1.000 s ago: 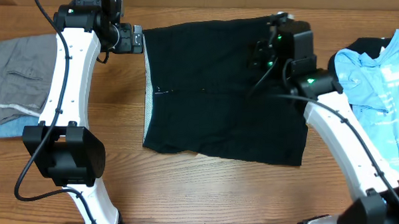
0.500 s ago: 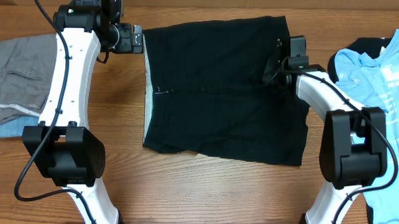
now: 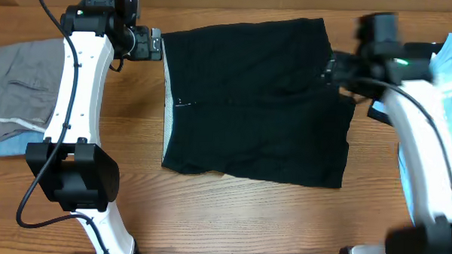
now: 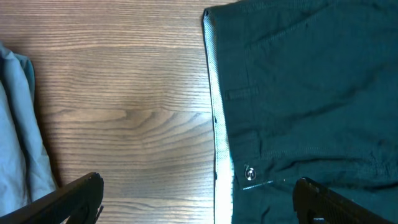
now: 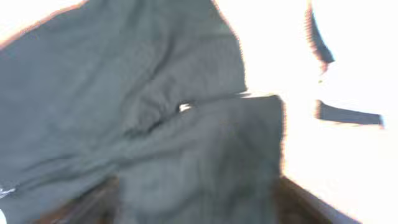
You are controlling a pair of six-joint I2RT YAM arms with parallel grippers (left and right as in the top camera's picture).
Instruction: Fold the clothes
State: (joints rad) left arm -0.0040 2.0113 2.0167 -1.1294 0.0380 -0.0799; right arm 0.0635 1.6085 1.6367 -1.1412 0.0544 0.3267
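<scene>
The black shorts need to have their near half folded over, so my right gripper needs to grab them next by the near corner of the leg (image 3: 338,181) opposite the waistband (image 3: 166,117).
The clothes lie on the wooden table. Black shorts (image 3: 257,98) are spread flat in the middle, their pale grey waistband (image 3: 166,117) along the left edge. My left gripper (image 3: 157,45) hangs open at the shorts' top left corner. In the left wrist view the left gripper (image 4: 199,205) straddles the waistband (image 4: 217,124) beside a metal button (image 4: 249,174), holding nothing. My right gripper (image 3: 331,70), blurred by motion, is at the shorts' right edge. The right wrist view shows the right gripper (image 5: 196,205) with fingers wide apart above black fabric (image 5: 155,112). A light blue T-shirt (image 3: 450,82) lies far right.
A grey garment (image 3: 16,89) lies at the far left, on top of a blue cloth (image 3: 3,145). The left arm's white links (image 3: 80,84) run down the left side and the right arm's links (image 3: 421,149) down the right. Bare wood (image 3: 230,218) runs below the shorts.
My right gripper has opened and drawn back from over the shorts' upper right part to their right edge. The left arm has not moved.
</scene>
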